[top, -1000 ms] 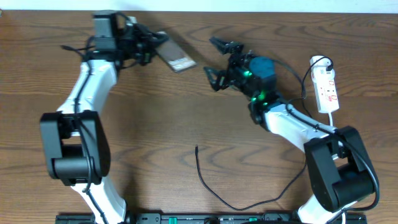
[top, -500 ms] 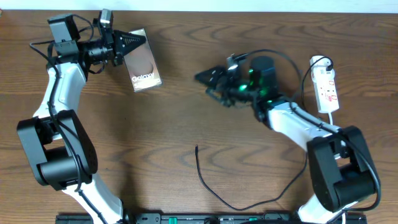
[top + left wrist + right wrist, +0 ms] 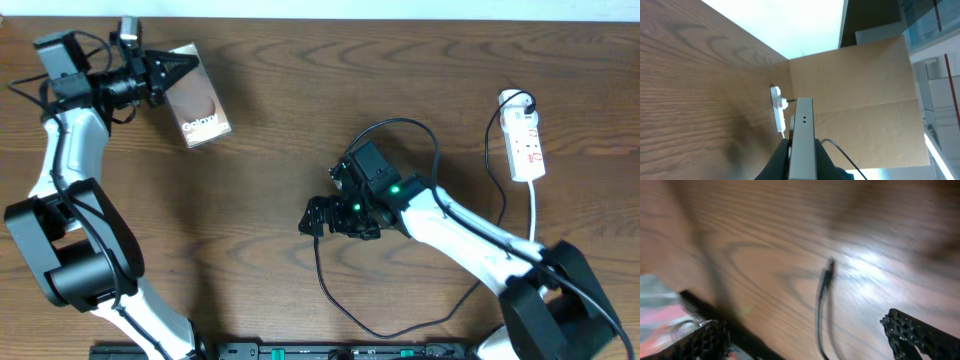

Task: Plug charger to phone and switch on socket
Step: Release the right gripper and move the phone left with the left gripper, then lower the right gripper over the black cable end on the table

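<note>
I need to reach the charger cable (image 3: 335,298) with my right gripper and grab its plug end (image 3: 316,238). The plug's tip should stay free of my fingers so it can plug into the phone.
My left gripper (image 3: 172,72) is shut on the phone (image 3: 197,108), a brownish-grey slab with white "Galaxy" text, held at the far left of the table. In the left wrist view the phone (image 3: 802,135) shows edge-on between the fingers (image 3: 801,156). My right gripper (image 3: 318,218) is open and empty, just above the free plug tip of the thin black charger cable (image 3: 335,298). In the right wrist view the cable tip (image 3: 828,276) lies on the wood between the open fingers (image 3: 815,337). The white socket strip (image 3: 525,146) lies at the far right, and also shows in the left wrist view (image 3: 777,109).
The charger cable curves from the table middle toward the front edge. A thicker black robot cable (image 3: 420,135) loops over the right arm. A white cord (image 3: 534,205) runs from the socket toward the front right. Cardboard panels (image 3: 865,105) stand beyond the table.
My left gripper carried the phone further left and turned its screen up. My right gripper swung from the back centre down and left to the cable tip.
</note>
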Tool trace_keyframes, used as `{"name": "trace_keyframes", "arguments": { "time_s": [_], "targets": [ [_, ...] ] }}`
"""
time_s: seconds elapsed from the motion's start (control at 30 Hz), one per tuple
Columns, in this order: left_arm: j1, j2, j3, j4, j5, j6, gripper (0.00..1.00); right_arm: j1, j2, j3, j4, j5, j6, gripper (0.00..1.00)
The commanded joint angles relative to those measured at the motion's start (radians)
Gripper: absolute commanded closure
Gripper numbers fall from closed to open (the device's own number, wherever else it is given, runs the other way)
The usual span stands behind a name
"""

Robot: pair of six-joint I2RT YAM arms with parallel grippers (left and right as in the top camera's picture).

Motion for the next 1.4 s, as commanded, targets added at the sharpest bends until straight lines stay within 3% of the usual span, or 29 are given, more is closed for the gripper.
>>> {"name": "trace_keyframes", "arguments": {
  "time_s": [0.0,0.33,0.6,0.93,1.13,1.37],
  "targets": [
    [0.030,-0.027,0.016,0.001,0.048,0.006,0.93,0.040,-0.047,0.020,-0.065,0.158,-0.003,0.01],
    [0.036,-0.027,-0.015,0.001,0.048,0.029,0.93,0.220,-0.043,0.019,-0.100,0.385,0.172,0.04],
    [0.037,-0.027,-0.034,0.002,0.047,0.033,0.93,0.294,-0.015,0.019,-0.098,0.498,0.296,0.14],
    [0.037,-0.027,-0.034,0.002,0.047,0.048,0.92,0.294,0.085,0.020,-0.027,0.454,0.266,0.16],
    [0.037,-0.027,-0.034,0.002,0.047,0.048,0.93,0.292,0.102,0.020,0.006,0.477,0.266,0.32],
    [0.037,-0.027,-0.034,0.002,0.047,0.048,0.93,0.280,0.120,0.023,0.022,0.483,0.266,0.37]
  ]
}}
